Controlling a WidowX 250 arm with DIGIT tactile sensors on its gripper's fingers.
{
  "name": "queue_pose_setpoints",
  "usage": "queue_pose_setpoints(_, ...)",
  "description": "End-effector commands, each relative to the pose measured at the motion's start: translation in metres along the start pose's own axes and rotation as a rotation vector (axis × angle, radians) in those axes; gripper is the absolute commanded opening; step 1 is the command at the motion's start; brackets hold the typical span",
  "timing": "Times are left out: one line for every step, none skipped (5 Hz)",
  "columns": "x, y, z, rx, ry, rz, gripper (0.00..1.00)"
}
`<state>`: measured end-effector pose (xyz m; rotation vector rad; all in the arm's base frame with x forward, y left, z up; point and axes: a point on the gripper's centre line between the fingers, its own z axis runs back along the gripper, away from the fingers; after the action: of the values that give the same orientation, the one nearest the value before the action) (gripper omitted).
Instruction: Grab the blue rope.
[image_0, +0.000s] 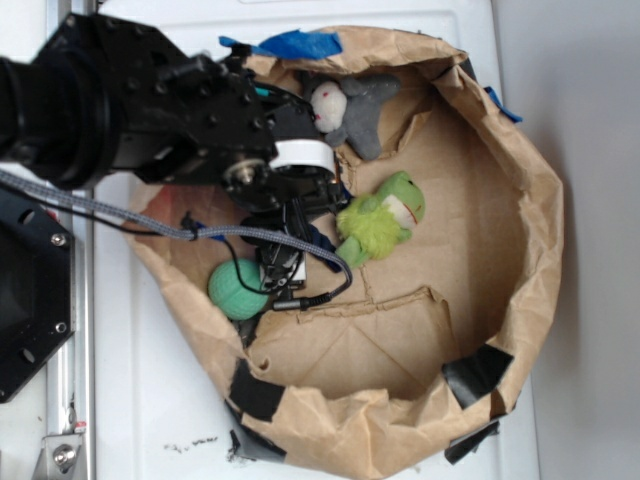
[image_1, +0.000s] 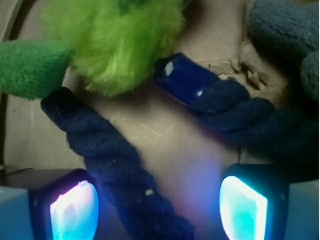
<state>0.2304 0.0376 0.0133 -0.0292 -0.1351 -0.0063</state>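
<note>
My gripper should close on the near part of the blue rope now. My fingers are on both sides of that part of the rope in the wrist view.
The blue rope (image_1: 115, 165) is a thick dark navy twisted cord lying on the brown paper floor of the bag. One strand runs down between my fingers; a second strand (image_1: 240, 115) with a glossy blue band bends off to the right. My gripper (image_1: 159, 207) is open, its glowing pads (image_1: 75, 212) on either side of the near strand, closer to the left pad. In the exterior view only a small piece of the blue rope (image_0: 322, 240) shows beside the gripper (image_0: 283, 262), which hangs low over the bag's floor.
A green plush frog (image_0: 380, 220) lies just right of the gripper, touching the rope. A grey plush (image_0: 352, 108) sits at the back and a green ball (image_0: 238, 290) at the left. The crumpled brown paper bag wall (image_0: 520, 200) rings everything.
</note>
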Motion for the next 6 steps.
queue_pose_setpoints(-0.003, -0.002, -0.009, -0.065, 0.119, -0.046, 0.00)
queue_pose_setpoints(-0.002, -0.002, -0.006, -0.071, 0.117, -0.068, 0.00)
queue_pose_setpoints(0.000, -0.001, -0.003, -0.071, 0.117, -0.077, 0.00)
queue_pose_setpoints(0.003, 0.000, 0.003, -0.080, 0.110, -0.076, 0.00)
queue_pose_setpoints(0.005, 0.000, 0.009, -0.076, 0.095, -0.079, 0.00)
queue_pose_setpoints(0.009, 0.002, 0.018, -0.057, 0.092, -0.080, 0.00)
